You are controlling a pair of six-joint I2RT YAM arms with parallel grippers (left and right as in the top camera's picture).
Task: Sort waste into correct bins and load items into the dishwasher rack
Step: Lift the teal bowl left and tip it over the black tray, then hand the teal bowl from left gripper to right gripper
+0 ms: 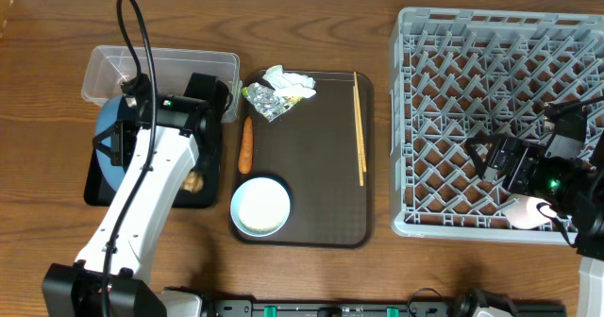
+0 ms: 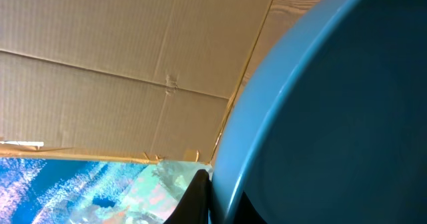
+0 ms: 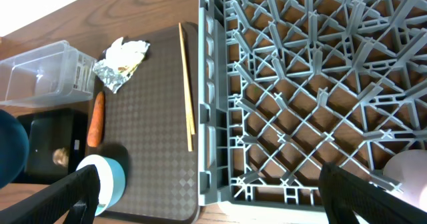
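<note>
Next, my right gripper grabs the bowl's rim (image 1: 115, 185), clear of my left gripper, to load the large blue bowl into the rack (image 1: 444, 91).
My left gripper (image 1: 132, 128) (image 2: 217, 207) is shut on the rim of the large blue bowl (image 1: 106, 152) (image 2: 320, 117), which it holds tilted over the black tray (image 1: 92, 196). A brown food lump (image 1: 193, 180) lies in that tray. The clear tub (image 1: 160, 72) stands behind it. Crumpled paper (image 1: 288, 79), foil (image 1: 264, 100), a carrot (image 1: 246, 145), chopsticks (image 1: 359, 128) and a bowl (image 1: 261, 207), white inside and light blue outside, lie on the brown serving tray (image 1: 311, 185). My right gripper (image 1: 495, 166) (image 3: 213, 204) hangs open over the grey rack (image 1: 444, 91). A pale pink cup (image 1: 528, 213) (image 3: 407, 174) sits in the rack's front right corner.
The left arm (image 1: 142, 204) crosses over the black tray and hides much of it. Cardboard (image 2: 120, 71) fills the background of the left wrist view. Bare wooden table (image 1: 47, 91) shows to the left of the tub and along the front edge.
</note>
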